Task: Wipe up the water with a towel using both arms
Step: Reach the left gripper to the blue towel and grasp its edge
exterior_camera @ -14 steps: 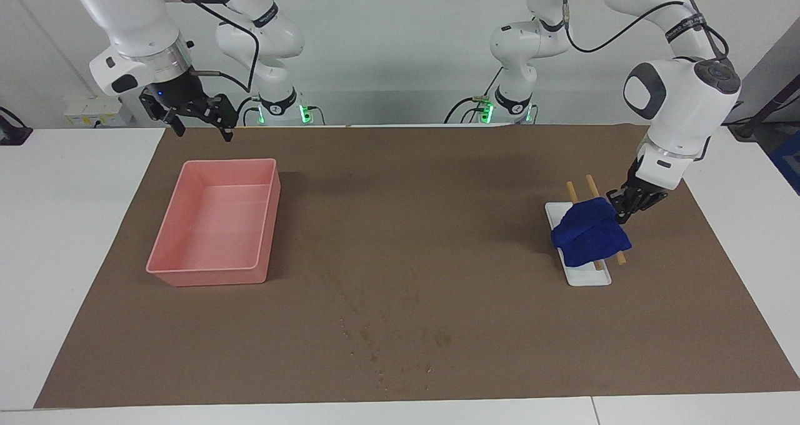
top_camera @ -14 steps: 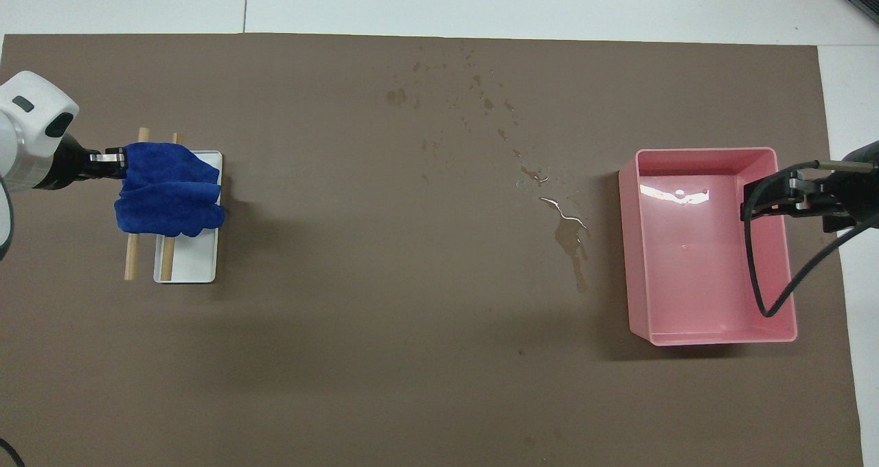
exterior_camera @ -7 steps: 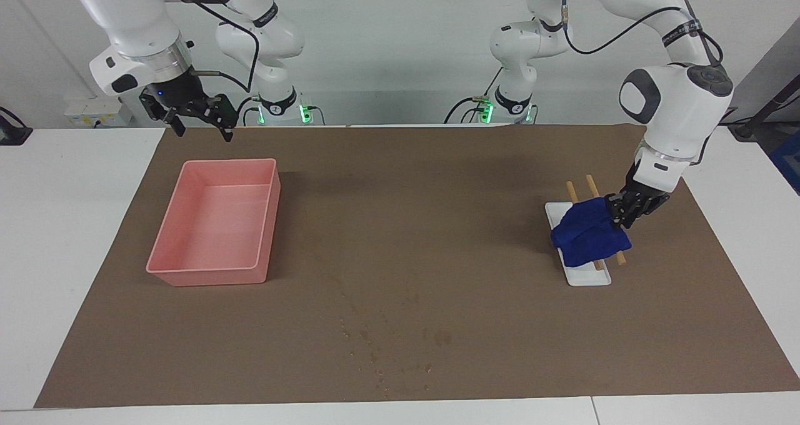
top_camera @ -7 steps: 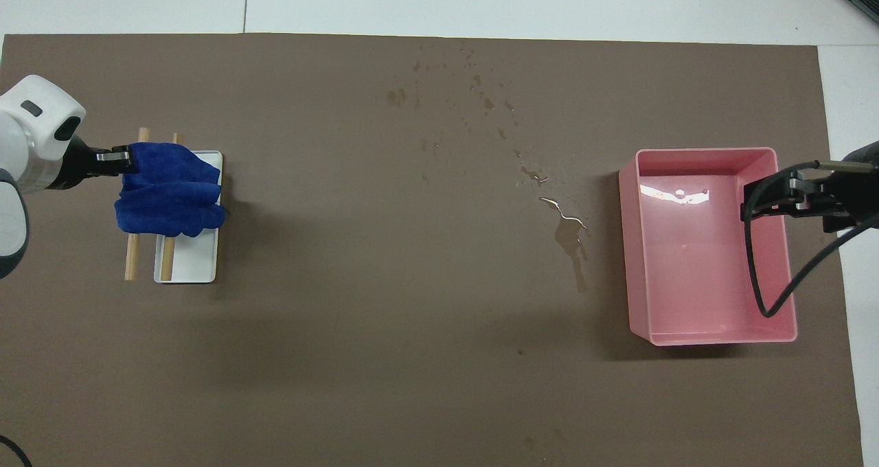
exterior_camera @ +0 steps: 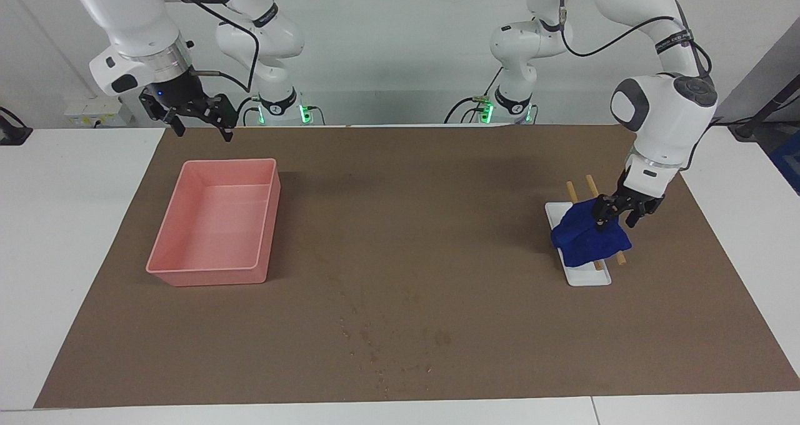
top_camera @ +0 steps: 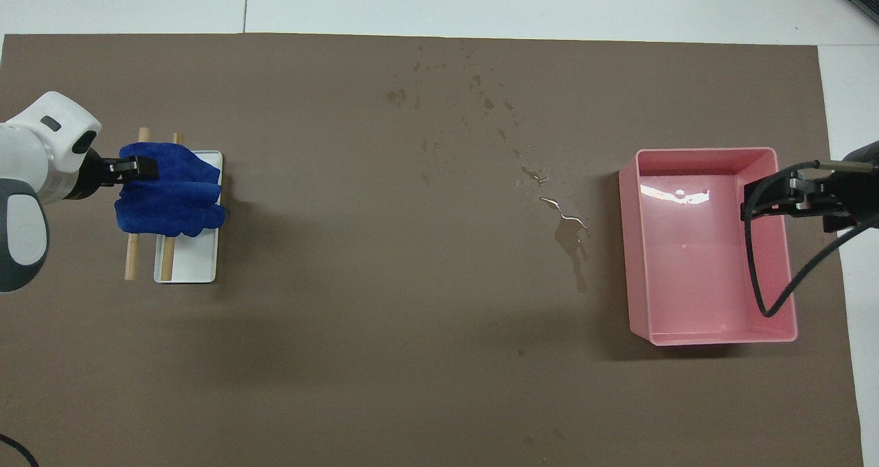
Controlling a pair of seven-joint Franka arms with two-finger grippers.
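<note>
Next, my left gripper pinches the towel by its raised edge (top_camera: 139, 175), since the rest hangs slack over the wooden rods.
A blue towel (exterior_camera: 587, 237) (top_camera: 168, 192) lies draped over two wooden rods (exterior_camera: 570, 190) on a white tray (exterior_camera: 587, 278), toward the left arm's end of the table. My left gripper (exterior_camera: 615, 222) (top_camera: 141, 170) is open right over the towel's raised edge, its fingers spread on either side of the fold. Water (top_camera: 570, 233) forms a thin puddle beside the pink bin, and scattered droplets (top_camera: 474, 89) (exterior_camera: 375, 344) lie farther from the robots. My right gripper (exterior_camera: 203, 131) (top_camera: 748, 202) hangs open above the pink bin (exterior_camera: 212, 275), holding nothing, and waits.
A brown mat (exterior_camera: 437, 225) covers most of the white table. The pink bin (top_camera: 707, 336) stands toward the right arm's end and is empty. A black cable hangs from the right wrist over the bin.
The left gripper has moved a little lower over the towel's edge, and its fingers have spread apart. The towel and the right arm have not moved.
</note>
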